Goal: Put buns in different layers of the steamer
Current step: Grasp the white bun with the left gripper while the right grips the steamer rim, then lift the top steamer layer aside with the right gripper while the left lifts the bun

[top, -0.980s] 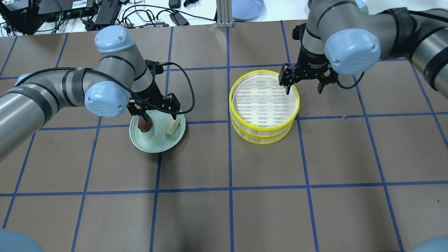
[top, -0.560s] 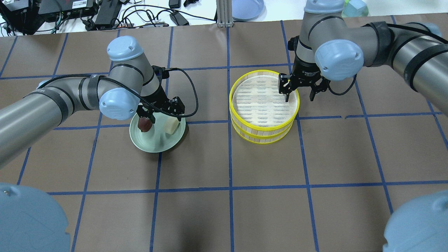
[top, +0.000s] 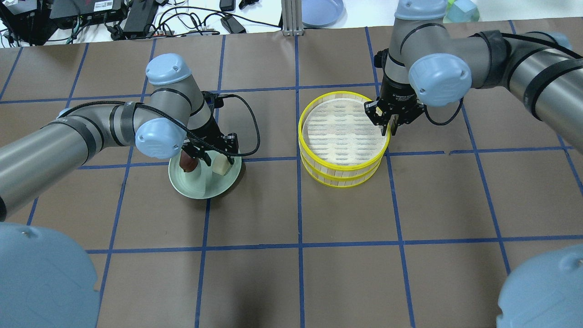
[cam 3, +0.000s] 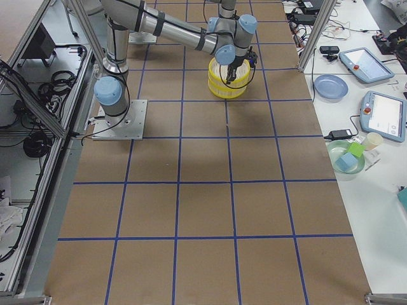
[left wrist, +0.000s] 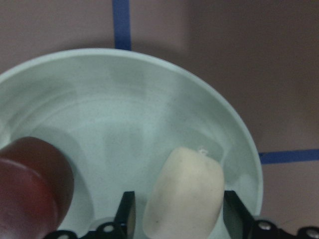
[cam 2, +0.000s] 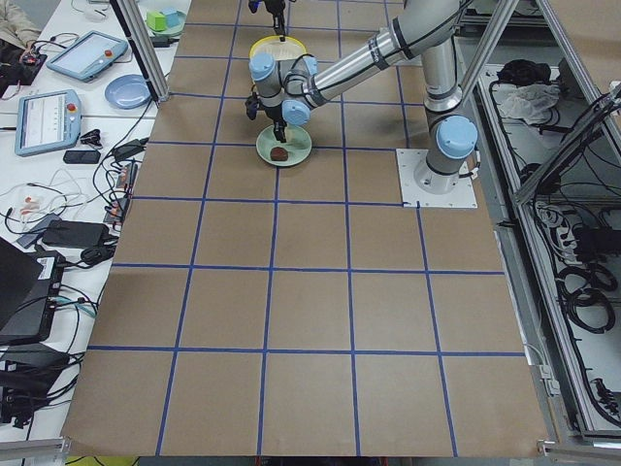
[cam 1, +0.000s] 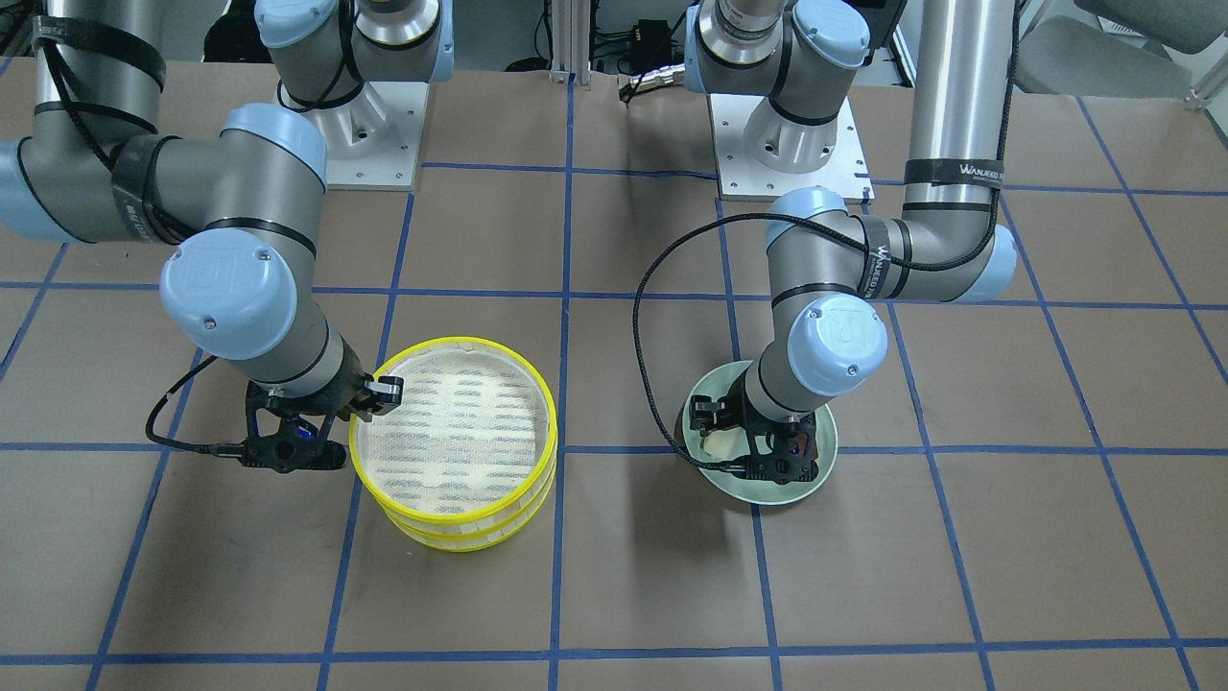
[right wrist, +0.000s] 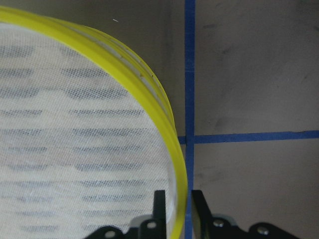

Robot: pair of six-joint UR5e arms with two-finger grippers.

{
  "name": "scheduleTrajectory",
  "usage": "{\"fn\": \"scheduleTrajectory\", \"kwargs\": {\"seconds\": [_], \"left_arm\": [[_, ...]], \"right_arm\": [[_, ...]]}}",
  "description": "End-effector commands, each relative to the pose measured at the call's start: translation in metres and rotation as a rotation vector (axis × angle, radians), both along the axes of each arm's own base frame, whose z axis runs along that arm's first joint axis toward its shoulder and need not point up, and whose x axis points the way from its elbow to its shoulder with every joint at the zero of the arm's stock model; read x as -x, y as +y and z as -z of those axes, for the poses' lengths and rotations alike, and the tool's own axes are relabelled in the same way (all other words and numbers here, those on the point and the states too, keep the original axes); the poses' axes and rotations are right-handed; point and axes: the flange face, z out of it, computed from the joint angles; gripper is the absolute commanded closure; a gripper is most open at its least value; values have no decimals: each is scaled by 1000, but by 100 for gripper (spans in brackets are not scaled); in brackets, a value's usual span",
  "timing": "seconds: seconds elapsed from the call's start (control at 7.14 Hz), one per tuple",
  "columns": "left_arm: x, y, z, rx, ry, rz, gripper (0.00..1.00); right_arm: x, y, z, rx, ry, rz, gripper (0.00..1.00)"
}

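Observation:
The left gripper has to fill a layer of the steamer [cam 1: 452,432], so it needs to grip the cream bun by its rounded body [cam 1: 722,443] next.
The steamer [top: 341,130] is two stacked yellow-rimmed layers with empty mesh floors, also in the front view [cam 1: 451,441]. My right gripper [top: 387,127] is closing on the top layer's rim [right wrist: 124,55] at its right edge, one finger inside and one outside [right wrist: 178,204]. The cream bun [top: 222,165] and the brown bun [top: 186,163] lie on the pale green plate [top: 196,189]. My left gripper [top: 219,157] is open and low over the plate. Its fingers straddle the cream bun [left wrist: 184,194], with the brown bun [left wrist: 30,189] to one side.
The brown table carries a blue tape grid. A black cable loops from the left wrist beside the plate [top: 250,132]. A blue plate [top: 322,11] and cables lie beyond the table's far edge.
My left gripper has come almost straight down around the cream bun. My right gripper has gone from wide open to closing on the top layer's rim.

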Motion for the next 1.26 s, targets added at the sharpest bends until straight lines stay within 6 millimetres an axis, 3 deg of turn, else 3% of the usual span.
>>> {"fn": "scheduleTrajectory", "kwargs": {"seconds": [0.0, 0.14, 0.42, 0.56, 0.7, 0.98, 1.12], "left_arm": [[-1, -3, -1, 15, -4, 32, 86], [-1, -4, -3, 26, -4, 35, 100], [-1, -8, -29, 78, -6, 46, 100], [0, -14, -54, 133, 0, 45, 100], [3, -22, -86, 176, 0, 39, 100], [6, -22, -121, 168, 3, 42, 100], [18, -16, -132, 179, 16, 14, 100]], "right_arm": [[0, 0, -3, 8, -1, 0, 83], [0, 0, -6, 14, -3, 2, 96], [0, 1, -14, 25, 0, 1, 100], [2, 0, -20, 29, 5, -1, 100], [4, 6, -44, 68, 8, -1, 100], [30, 14, -75, 83, 4, 33, 100], [54, 14, -88, 84, -1, 47, 100]]}}
